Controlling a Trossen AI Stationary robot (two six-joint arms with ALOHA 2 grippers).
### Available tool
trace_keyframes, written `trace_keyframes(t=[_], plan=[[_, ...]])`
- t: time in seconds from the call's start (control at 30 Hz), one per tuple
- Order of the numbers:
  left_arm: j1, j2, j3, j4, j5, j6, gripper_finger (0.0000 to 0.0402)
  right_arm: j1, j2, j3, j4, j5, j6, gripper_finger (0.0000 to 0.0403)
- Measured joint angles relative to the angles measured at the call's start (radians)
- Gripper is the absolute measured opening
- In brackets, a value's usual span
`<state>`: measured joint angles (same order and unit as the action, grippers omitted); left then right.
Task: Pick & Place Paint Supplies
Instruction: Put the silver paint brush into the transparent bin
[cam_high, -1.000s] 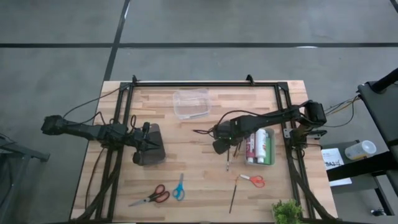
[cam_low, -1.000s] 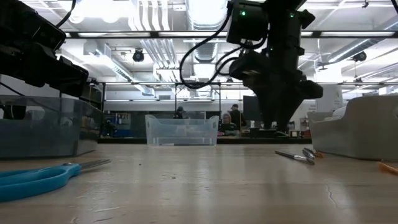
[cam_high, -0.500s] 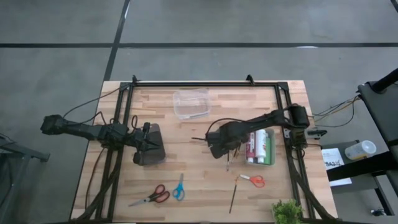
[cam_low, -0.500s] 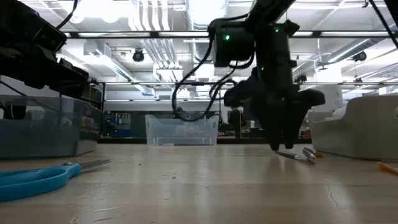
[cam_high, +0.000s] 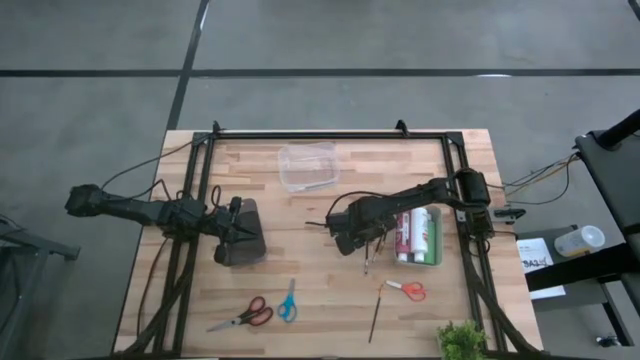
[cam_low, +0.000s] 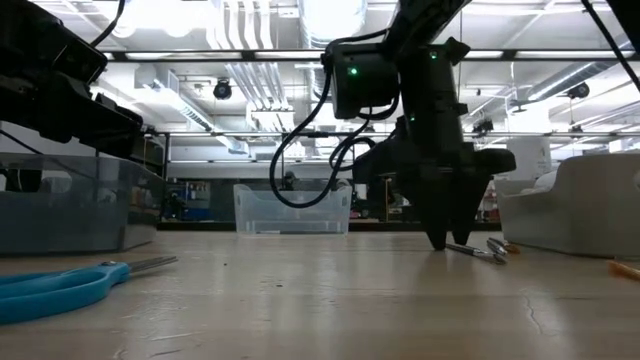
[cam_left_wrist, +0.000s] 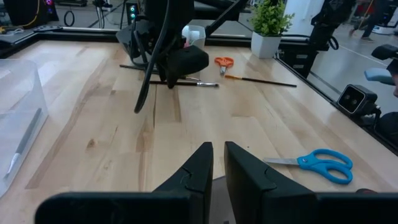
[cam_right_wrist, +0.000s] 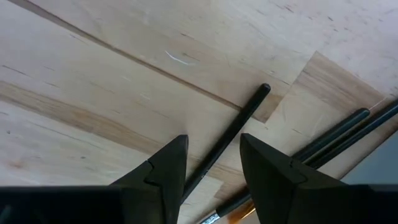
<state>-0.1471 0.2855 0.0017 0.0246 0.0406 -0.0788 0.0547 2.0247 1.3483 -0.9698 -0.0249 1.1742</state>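
My right gripper is going to grab the brush by its black handle next, to place it in the clear tub.
Several thin black-handled brushes (cam_high: 366, 254) lie on the wooden table left of a tray (cam_high: 418, 258) holding red, white and green paint bottles (cam_high: 420, 232). My right gripper (cam_right_wrist: 213, 163) points down over the brushes, open, its tips low at the table (cam_low: 440, 240). Its fingers stand on either side of one black brush handle (cam_right_wrist: 231, 138) without touching it. Two more handles (cam_right_wrist: 339, 138) lie beside it. My left gripper (cam_left_wrist: 217, 163) waits at the table's left by a grey bin (cam_high: 240, 245), with a narrow gap between its fingers and nothing in it.
A clear tub (cam_high: 307, 165) stands at the far middle. Red scissors (cam_high: 250, 314), blue scissors (cam_high: 288, 301), orange scissors (cam_high: 408, 290) and a lone brush (cam_high: 375, 313) lie toward the near edge. A potted plant (cam_high: 460, 340) sits at the near right corner.
My right gripper has come down toward the table and a little toward its left edge, tipping until it points straight down over the brushes. Its fingers stay open. The brushes and bottles have not moved.
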Motion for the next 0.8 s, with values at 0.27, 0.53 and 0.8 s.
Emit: trace_keyframes(t=[0.27,0.53,0.8], plan=[[0.0,0.0,0.0,0.0,0.0,0.0,0.0051,0.0,-0.015,-0.004,0.044,0.027,-0.004,0.015],[0.0,0.0,0.0,0.0,0.0,0.0,0.0051,-0.001,-0.03,-0.012,0.095,0.058,0.004,0.015],[0.0,0.0,0.0,0.0,0.0,0.0,0.0051,0.007,-0.029,-0.042,0.117,0.056,0.002,0.015]])
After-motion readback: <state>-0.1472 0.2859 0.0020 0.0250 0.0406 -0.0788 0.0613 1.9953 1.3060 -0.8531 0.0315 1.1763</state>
